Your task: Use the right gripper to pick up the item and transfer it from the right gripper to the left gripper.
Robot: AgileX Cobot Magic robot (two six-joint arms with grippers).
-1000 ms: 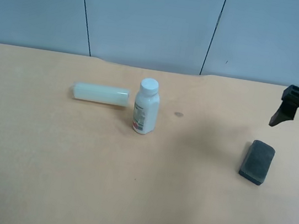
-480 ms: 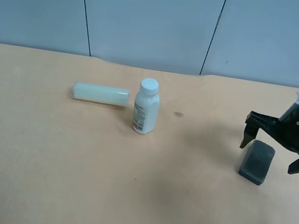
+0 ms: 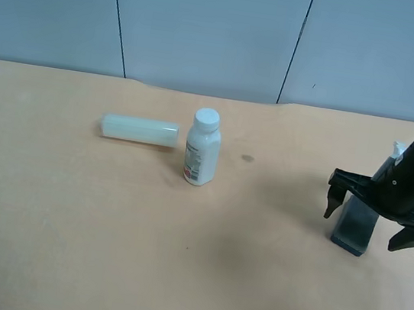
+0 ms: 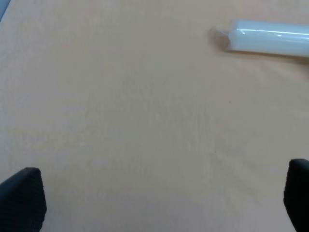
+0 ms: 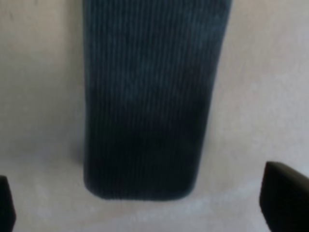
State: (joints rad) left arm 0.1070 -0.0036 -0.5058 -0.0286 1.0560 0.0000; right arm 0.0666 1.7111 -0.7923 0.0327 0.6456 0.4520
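Next, my right gripper takes hold of the dark grey-black block [image 3: 357, 222] by the block's long sides, to pass it to my left gripper.
The item [image 3: 352, 229] is a dark grey-black block lying on the tan table [image 3: 67, 220] at the exterior high view's right. My right gripper [image 3: 367, 222] is open and low over it, with one finger on each side of the block. In the right wrist view the item [image 5: 149, 96] fills the middle and the right gripper [image 5: 145, 205] shows only its two fingertips at the corners, apart from the block. My left gripper [image 4: 159, 198] is open and empty above bare table; it is out of the exterior high view.
A white capped bottle [image 3: 202, 147] stands upright near the table's middle. A pale cream cylinder [image 3: 139, 129] lies on its side beside it and also shows in the left wrist view [image 4: 270, 36].
The right arm has come in from the exterior high view's right edge and lowered until its open fingers straddle the item. The item, bottle and cylinder have not moved.
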